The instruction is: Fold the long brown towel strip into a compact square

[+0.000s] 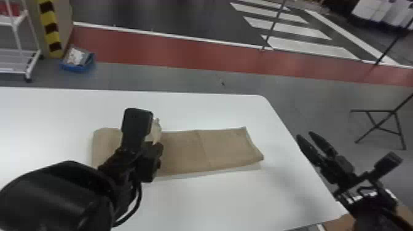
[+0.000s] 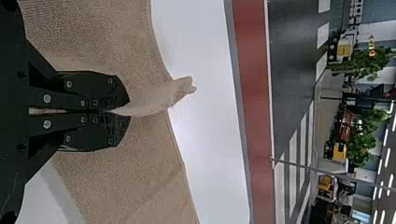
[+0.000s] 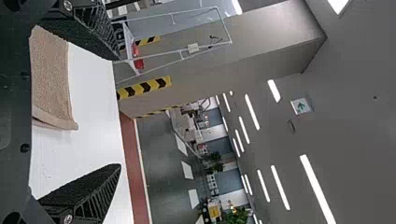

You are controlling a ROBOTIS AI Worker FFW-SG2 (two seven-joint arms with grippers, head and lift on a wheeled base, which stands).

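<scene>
I need to grip the brown towel strip (image 1: 212,150) with my right gripper next, by the slightly raised edge (image 1: 254,145) at its loose end, because the towel strip lies flat along the table.
The brown towel strip (image 1: 212,150) lies lengthwise across the white table, its right end slightly raised at the edge. Over its left half is my left gripper (image 1: 153,142), hiding part of the cloth. In the left wrist view my left gripper (image 2: 112,111) is shut on a pinched fold of the towel (image 2: 154,95), which sticks out past the fingertips. My right gripper (image 1: 303,135) is off to the right, above the table's right edge, apart from the towel. In the right wrist view the right gripper (image 3: 116,112) has its fingers wide apart, with the towel's end (image 3: 53,79) beyond them.
The white table (image 1: 196,113) has its right edge running beneath the right gripper. On the floor behind stand a blue bin (image 1: 77,63) and a white wheeled rack (image 1: 18,52) at the left. A black metal stand (image 1: 384,123) is at the right.
</scene>
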